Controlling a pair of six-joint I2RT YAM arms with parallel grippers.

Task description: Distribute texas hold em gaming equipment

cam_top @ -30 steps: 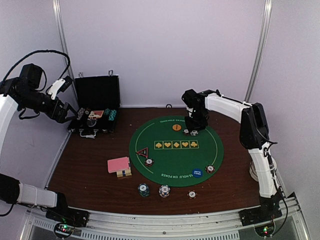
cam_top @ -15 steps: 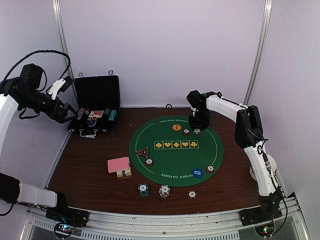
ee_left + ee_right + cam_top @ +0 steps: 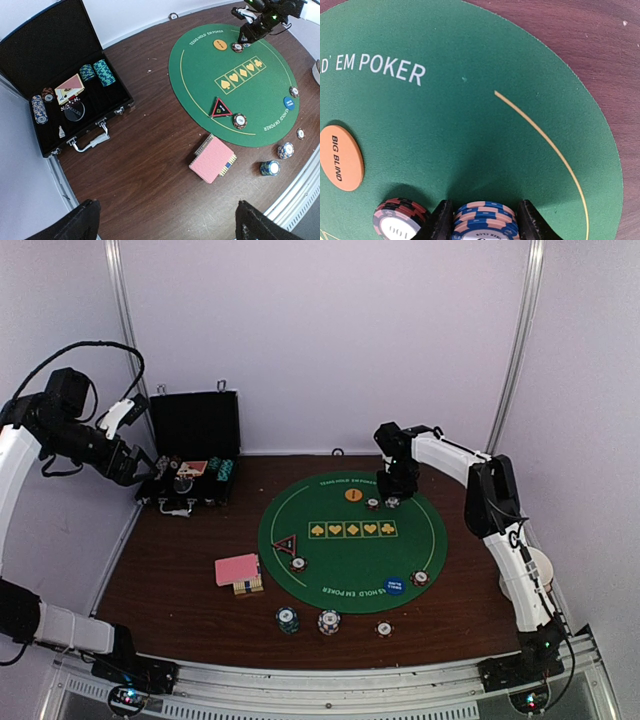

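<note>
My right gripper needs to open now, as the short stack hangs low over flat, free green mat and would land upright.
My right gripper (image 3: 485, 226) is shut on a short stack of blue-and-pink chips (image 3: 485, 219), one finger against each side, low over the far part of the green poker mat (image 3: 345, 552). A red-black chip (image 3: 397, 217) lies just to its left, and the orange button (image 3: 340, 157) lies further left. In the top view the right gripper (image 3: 391, 495) hangs by these chips. My left gripper (image 3: 167, 225) is open and empty, high above the bare wood. The pink-backed cards (image 3: 211, 159), the triangle marker (image 3: 220, 107) and the blue button (image 3: 288, 103) are in its wrist view.
An open black case (image 3: 190, 455) with more chips stands at the back left. Two chip stacks (image 3: 329, 622) and a single chip line the table's near edge. Single chips lie by the triangle (image 3: 298, 563) and by the blue button (image 3: 420, 578). A white paper cup (image 3: 537, 570) is at the right edge.
My right gripper has shifted a little to the right along the mat's far edge with the chip stack, its elbow swinging inward. The left arm has hardly moved.
</note>
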